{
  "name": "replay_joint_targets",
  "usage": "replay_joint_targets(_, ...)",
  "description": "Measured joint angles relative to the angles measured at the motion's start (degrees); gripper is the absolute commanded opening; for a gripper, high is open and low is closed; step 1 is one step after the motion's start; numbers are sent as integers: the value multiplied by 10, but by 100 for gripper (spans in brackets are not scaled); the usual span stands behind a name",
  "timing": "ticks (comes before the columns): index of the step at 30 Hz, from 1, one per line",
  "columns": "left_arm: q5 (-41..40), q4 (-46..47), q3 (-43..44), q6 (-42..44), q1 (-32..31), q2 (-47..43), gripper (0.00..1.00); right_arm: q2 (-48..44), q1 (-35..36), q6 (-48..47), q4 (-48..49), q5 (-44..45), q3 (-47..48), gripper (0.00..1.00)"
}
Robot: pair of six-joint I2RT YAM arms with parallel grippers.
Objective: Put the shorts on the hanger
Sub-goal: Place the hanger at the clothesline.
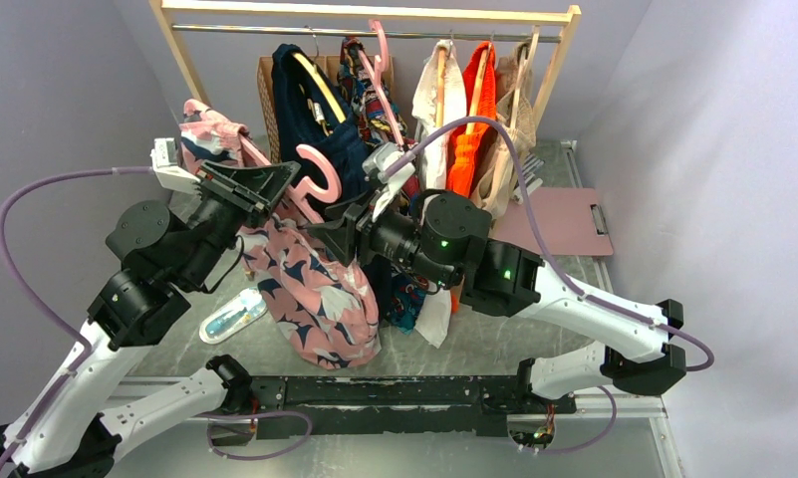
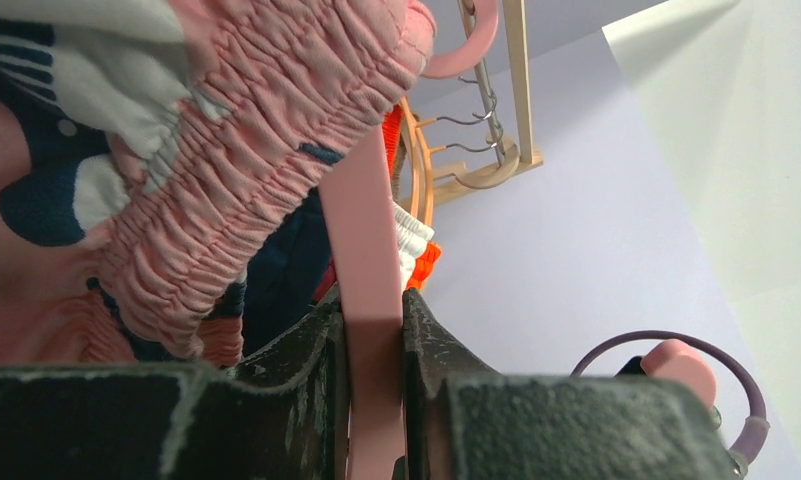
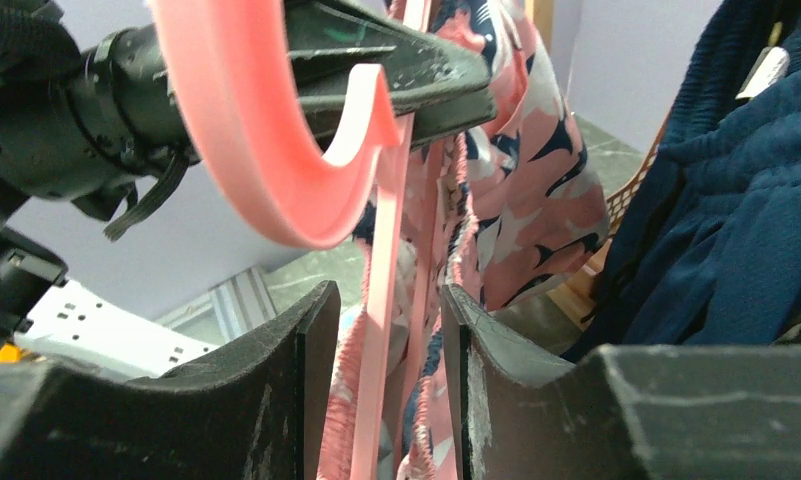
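Observation:
The right gripper grabs the pale-pink hanger's arm (image 1: 313, 214) (image 3: 378, 312) beside the hook next, leaving the hook free to hang on the rack.
The pale-pink hanger (image 1: 323, 177) is held up over the table, hook towards the rack. My left gripper (image 1: 280, 182) is shut on its bar, which shows pinched between the fingers in the left wrist view (image 2: 371, 230). The pink shorts (image 1: 320, 294) with navy and white print hang from the hanger, and their gathered waistband (image 2: 246, 170) is bunched over one shoulder. My right gripper (image 1: 313, 232) is open, its jaws standing apart around a hanger arm (image 3: 381, 300) and the shorts' edge (image 3: 536, 200). The left gripper (image 2: 374, 300) and right gripper (image 3: 381, 295) each show in their own wrist view.
A wooden clothes rack (image 1: 375, 12) stands at the back with a navy garment (image 1: 310, 110), an orange one (image 1: 474, 119), pale ones and a second pink hanger (image 1: 380, 50). A mauve board (image 1: 564, 219) lies at the right. A clear packet (image 1: 233, 317) lies near the left arm.

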Motion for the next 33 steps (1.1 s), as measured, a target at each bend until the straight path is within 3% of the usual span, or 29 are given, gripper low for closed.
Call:
replay_joint_targets(4,-1,0,0,-2,0,0,7,0,0,2,-14,-17,0,40)
replay_joint_targets(8,-1,0,0,-4,0,0,7,3,0,7,-33,-17,2,15)
replay_joint_targets(12,-8,-5,0,-1,0,0,7,9,0,14,-44,-8,3,0)
replay_joint_targets(13,-11,-6,0,0,0,0,10,10,0,15,-45,-6,4,0)
replay_joint_targets(14,-12,-6,0,1,0,0,21,12,0,16,-48,-4,6,0)
replay_joint_targets(17,-14,-9,4,5,0,4,65,14,1,16,-53,7,13,0)
replay_joint_targets(21,-12,-26,37,23,0,13,98,15,3,22,-76,36,23,0)
replay_joint_targets(33,-83,-214,120,77,0,-85,100,74,3,78,-197,157,198,0)
